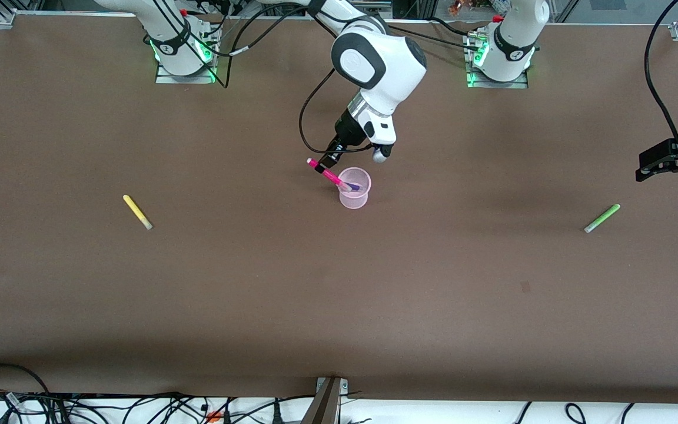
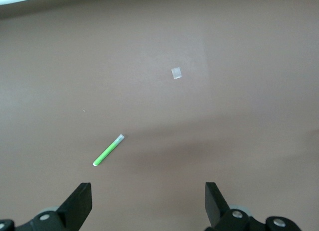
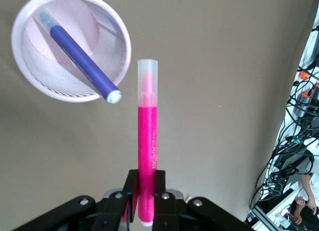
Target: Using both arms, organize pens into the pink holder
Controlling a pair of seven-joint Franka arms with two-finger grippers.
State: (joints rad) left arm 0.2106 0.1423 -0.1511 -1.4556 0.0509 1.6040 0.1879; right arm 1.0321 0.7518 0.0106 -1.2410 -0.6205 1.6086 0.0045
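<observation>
My right gripper should keep hold of the magenta pen point(image 1: 326, 174) and first move about 5 cm down and about 4 cm across, toward the pink holder, until the pen is farther in, because it is mostly outside the pink holder's rim point(image 1: 363, 175) and would tip out if I opened now.
My right gripper point(image 1: 322, 165) is shut on the magenta-pink pen point(image 1: 330, 175) and holds it tilted above the table, its clear-capped tip at the rim of the pink holder point(image 1: 354, 203). The right wrist view shows the gripper point(image 3: 145, 183) clamped on the pen's point(image 3: 147, 141) lower end, its tip just beside the holder point(image 3: 50, 84). The dark purple pen point(image 3: 82, 64) leans inside the holder point(image 1: 355, 187). My left gripper point(image 1: 674, 162) is open over the table's left-arm end. The light green pen point(image 1: 602, 218) lies there on the table, seen ahead of the open left gripper point(image 2: 148, 198) as the green pen point(image 2: 108, 151).
The yellow pen point(image 1: 137, 211) lies flat toward the right arm's end of the brown table point(image 1: 339, 306). A small pale patch point(image 2: 176, 72) marks the table surface past the green pen. Cables run along the table edge nearest the front camera.
</observation>
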